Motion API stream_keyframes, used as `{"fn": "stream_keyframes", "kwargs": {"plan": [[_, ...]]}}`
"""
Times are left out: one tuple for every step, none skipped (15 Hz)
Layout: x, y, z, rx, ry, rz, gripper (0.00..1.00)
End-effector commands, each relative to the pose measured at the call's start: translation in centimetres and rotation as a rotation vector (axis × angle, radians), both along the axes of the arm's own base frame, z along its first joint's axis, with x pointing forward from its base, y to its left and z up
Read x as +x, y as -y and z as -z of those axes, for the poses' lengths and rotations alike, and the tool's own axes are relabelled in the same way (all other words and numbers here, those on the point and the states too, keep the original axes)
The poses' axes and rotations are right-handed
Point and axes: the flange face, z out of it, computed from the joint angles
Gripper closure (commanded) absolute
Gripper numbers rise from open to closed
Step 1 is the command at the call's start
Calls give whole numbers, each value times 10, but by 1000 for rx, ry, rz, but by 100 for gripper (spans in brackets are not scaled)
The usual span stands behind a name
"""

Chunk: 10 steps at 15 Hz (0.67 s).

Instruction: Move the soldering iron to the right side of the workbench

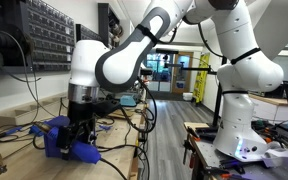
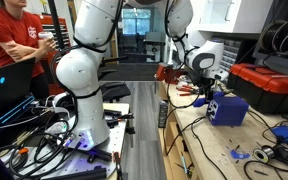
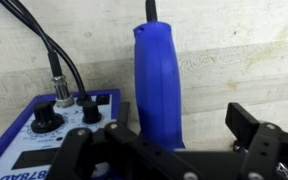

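Note:
The blue handle (image 3: pixel 159 108) is between my open fingers, closer to the left one in the wrist view. My gripper needs to close. Closing now would hold the handle.
The soldering iron (image 3: pixel 159 80) is a slim blue handle propped up in its holder beside the station, with a dark cord leaving its far end. My gripper (image 3: pixel 179 125) is open and low over it. The handle sits between the fingers, close to the left one and well clear of the right one. In an exterior view my gripper (image 1: pixel 81 125) hangs over the bench, with a blue piece (image 1: pixel 84 152) just below it. In the other exterior view my gripper (image 2: pixel 212 95) is beside the blue box, and the iron itself shows just left of the box.
The boxy blue soldering station (image 3: pixel 44 130) with knobs and plugged cables sits just left of the iron; it also shows in both exterior views (image 1: pixel 56 138) (image 2: pixel 230 110). Cables and small blue parts (image 2: pixel 264 153) litter the bench. A person (image 2: pixel 14 40) stands behind a laptop.

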Motion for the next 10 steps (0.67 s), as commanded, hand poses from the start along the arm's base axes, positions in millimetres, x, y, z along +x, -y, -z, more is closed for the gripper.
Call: {"fn": "stream_keyframes", "kwargs": {"plan": [[9, 6, -3, 5, 12, -21, 32], [8, 8, -6, 0, 17, -22, 40], [8, 9, -8, -3, 24, -22, 46], [8, 10, -10, -3, 28, -24, 53], [7, 12, -13, -4, 35, -25, 58], [7, 13, -16, -7, 42, -23, 66], [7, 15, -19, -8, 51, -24, 72], [7, 17, -21, -7, 57, -22, 78], [6, 17, -22, -5, 59, -22, 84], [5, 18, -23, -4, 62, -22, 84]]}}
